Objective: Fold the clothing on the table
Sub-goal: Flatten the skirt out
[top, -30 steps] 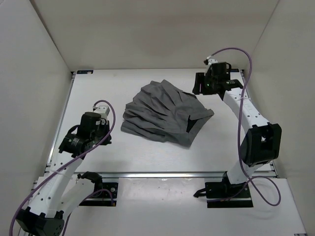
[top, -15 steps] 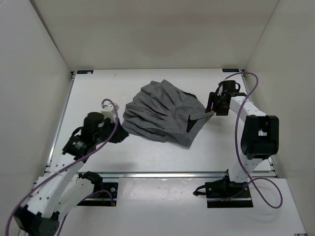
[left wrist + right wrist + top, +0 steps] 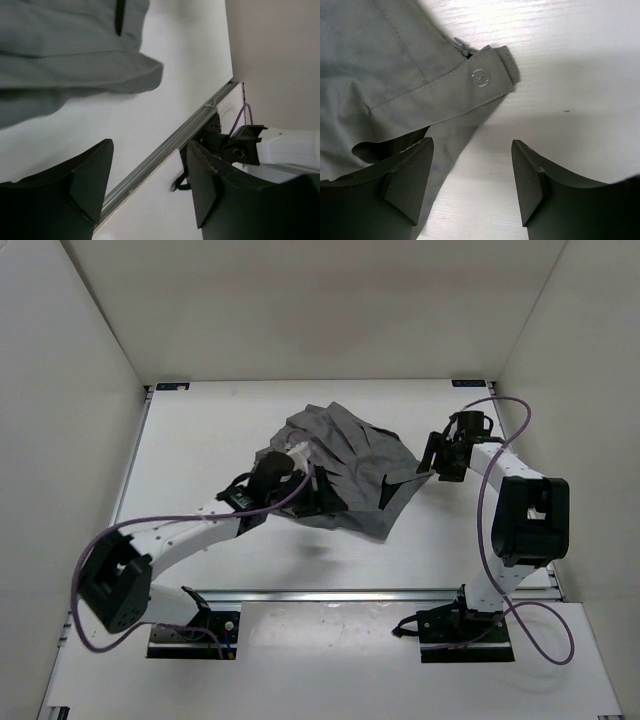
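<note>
The left gripper will grab the clothing's near edge (image 3: pixel 377 531) (image 3: pixel 145 82) to spread the clothing for folding, and it will leave the waistband tab for the right gripper.
The clothing (image 3: pixel 340 465) is a dark grey pleated garment lying bunched in the middle of the white table (image 3: pixel 200 440). My left gripper (image 3: pixel 325 498) hovers over its near edge, open. In the left wrist view the left gripper (image 3: pixel 150 185) has nothing between its fingers, and the clothing (image 3: pixel 65 55) fills the upper left. My right gripper (image 3: pixel 432 455) sits open at the garment's right corner. In the right wrist view the right gripper (image 3: pixel 472 180) is low over the table. The waistband tab with a button (image 3: pixel 481 77) lies just ahead, and the left finger (image 3: pixel 407 175) is at the fabric's edge.
A metal rail (image 3: pixel 330 592) runs along the table's near edge, also seen as the rail (image 3: pixel 165 150) in the left wrist view. The right arm's base (image 3: pixel 240 150) is bolted past it. White walls enclose the table. Purple cables trail from both arms.
The left arm swung right from the table's left side to the garment's near edge, and its gripper opened. The right gripper came down from the back right to the garment's right corner.
</note>
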You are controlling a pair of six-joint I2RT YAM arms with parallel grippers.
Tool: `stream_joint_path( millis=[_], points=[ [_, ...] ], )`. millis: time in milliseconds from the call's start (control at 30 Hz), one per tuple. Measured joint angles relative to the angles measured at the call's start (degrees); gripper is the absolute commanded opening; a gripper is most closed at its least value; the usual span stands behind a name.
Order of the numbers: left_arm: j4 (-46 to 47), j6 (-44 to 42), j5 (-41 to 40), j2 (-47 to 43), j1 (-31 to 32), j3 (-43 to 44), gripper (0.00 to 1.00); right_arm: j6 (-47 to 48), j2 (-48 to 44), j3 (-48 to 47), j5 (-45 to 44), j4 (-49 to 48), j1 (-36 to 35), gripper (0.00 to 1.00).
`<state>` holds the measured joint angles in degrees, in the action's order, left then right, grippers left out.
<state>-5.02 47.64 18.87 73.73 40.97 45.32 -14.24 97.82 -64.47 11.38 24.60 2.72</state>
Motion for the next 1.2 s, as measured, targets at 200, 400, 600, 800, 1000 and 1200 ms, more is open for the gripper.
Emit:
stream_joint_path(
  millis=[200,400,600,800,1000,1200],
  points=[
    [4.1,-2.6,-2.9,11.9,7.7,9.5,0.65,-0.6,-1.4,1.3,2.2,-2.0,0.0,0.61],
    [1.7,-21.6,-7.5,18.7,9.5,16.4,0.69,-0.6,-2.3,1.5,4.2,-3.4,0.2,0.61],
    [-0.4,-40.1,-12.1,22.8,10.4,18.9,0.75,-0.7,-3.3,2.2,6.1,-4.7,1.6,0.62],
    [-0.5,-50.2,-11.8,25.9,11.1,19.2,0.76,-0.9,-3.8,2.5,7.6,-5.3,2.7,0.62],
    [0.8,-54.4,-9.4,28.3,11.5,19.8,0.78,-1.0,-3.8,2.5,8.7,-5.9,3.1,0.62],
    [1.2,-56.6,-5.3,34.1,12.4,24.2,0.15,-1.1,-3.8,2.5,9.0,-5.9,3.5,0.63]
  ],
)
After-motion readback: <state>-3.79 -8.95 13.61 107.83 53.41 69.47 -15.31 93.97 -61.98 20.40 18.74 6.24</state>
